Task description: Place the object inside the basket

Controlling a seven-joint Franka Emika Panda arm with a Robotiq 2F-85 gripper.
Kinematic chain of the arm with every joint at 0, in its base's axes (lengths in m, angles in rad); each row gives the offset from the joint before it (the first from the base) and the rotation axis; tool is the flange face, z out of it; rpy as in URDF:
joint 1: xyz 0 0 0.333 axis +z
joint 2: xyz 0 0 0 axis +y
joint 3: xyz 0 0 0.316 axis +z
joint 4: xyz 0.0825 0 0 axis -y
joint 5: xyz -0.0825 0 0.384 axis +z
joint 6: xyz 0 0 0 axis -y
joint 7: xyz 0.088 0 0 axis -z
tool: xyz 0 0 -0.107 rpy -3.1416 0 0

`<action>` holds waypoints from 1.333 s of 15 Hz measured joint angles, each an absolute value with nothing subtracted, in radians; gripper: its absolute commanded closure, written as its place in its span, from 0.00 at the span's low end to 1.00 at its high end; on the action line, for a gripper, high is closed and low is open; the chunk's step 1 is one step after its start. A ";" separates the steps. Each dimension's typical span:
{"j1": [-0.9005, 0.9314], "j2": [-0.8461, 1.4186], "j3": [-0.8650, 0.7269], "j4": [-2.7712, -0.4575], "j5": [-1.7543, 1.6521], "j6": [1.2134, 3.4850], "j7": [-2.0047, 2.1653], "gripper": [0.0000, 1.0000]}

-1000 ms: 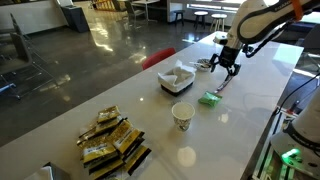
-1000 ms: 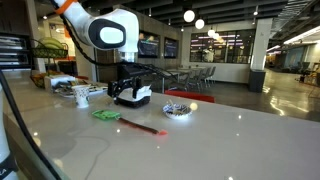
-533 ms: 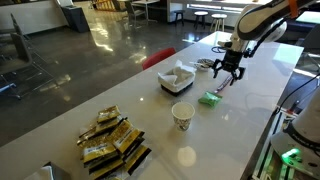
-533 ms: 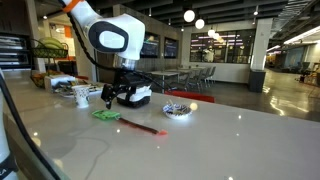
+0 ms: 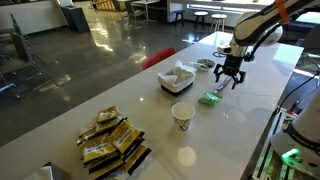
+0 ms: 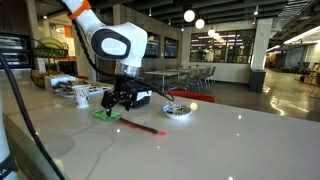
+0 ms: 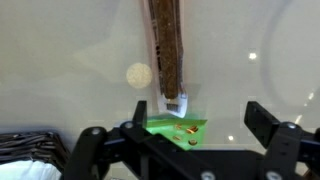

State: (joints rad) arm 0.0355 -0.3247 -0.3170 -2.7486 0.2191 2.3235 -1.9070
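Observation:
My gripper needs to go lower before it closes on the stick. Its open fingers are above the tabletop, higher than the stick's near end (image 5: pixel 220 88) (image 7: pixel 173 97).
The object, a long thin red-pink stick (image 6: pixel 141 125), lies flat on the table; in the wrist view (image 7: pixel 165 50) it runs up from the small green packet (image 7: pixel 172 129). My gripper (image 7: pixel 178 126) is open and empty, its fingers straddling the packet and the stick's near end. In both exterior views the gripper (image 5: pixel 226 73) (image 6: pixel 118 100) hangs low over the packet (image 5: pixel 209 98) (image 6: pixel 105 114). The dark basket (image 5: pixel 177 79) with white paper items stands apart from it on the table; in an exterior view it (image 6: pixel 141 98) is partly hidden behind the gripper.
A white paper cup (image 5: pixel 182 116) stands near the basket. A small round dish (image 6: pixel 180 109) sits beyond the stick. A pile of snack packets (image 5: pixel 112 142) lies at the table's other end. A red chair (image 5: pixel 158 57) stands beside the table.
My gripper has moved down and across from beside the basket to just over the green packet and the stick's end. The stick, packet and basket have not moved.

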 measured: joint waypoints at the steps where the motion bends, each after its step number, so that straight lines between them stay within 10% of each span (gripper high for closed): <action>1: 0.032 -0.314 -0.313 -2.749 0.219 2.341 -1.909 0.00; 5: 0.026 -0.274 -0.304 -2.748 0.219 2.417 -1.921 0.00; 13: 0.027 -0.216 -0.273 -2.748 0.223 2.485 -1.953 0.31; 20: 0.027 -0.191 -0.245 -2.745 0.225 2.521 -1.963 0.90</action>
